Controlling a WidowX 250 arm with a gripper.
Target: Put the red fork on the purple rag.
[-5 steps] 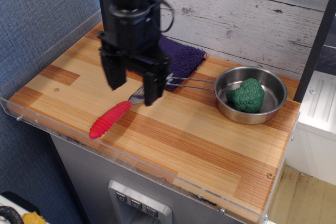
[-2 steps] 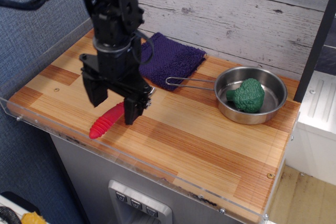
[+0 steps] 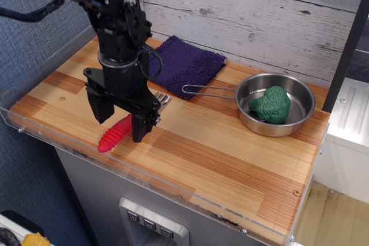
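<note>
My gripper grabs the red fork by the upper part of its handle (image 3: 125, 124) next, to lay the fork on the purple rag (image 3: 187, 66).
The red fork (image 3: 113, 135) lies on the wooden table near the front left, its red ribbed handle pointing front-left and its silver tines (image 3: 163, 99) toward the back right. My black gripper (image 3: 119, 121) is open and low over the fork, one finger on each side of the handle's upper part. The middle of the fork is hidden behind the gripper. The purple rag (image 3: 187, 66) lies flat at the back of the table, just behind the gripper.
A steel pan (image 3: 291, 124) with a thin wire handle (image 3: 206, 90) stands at the right and holds a green broccoli-like toy (image 3: 271, 105). A clear acrylic rim (image 3: 144, 177) runs along the table's front and left edges. A plank wall stands behind.
My gripper has moved forward and left from beside the rag and has come down, open, to straddle the fork's handle. The fork has not moved.
</note>
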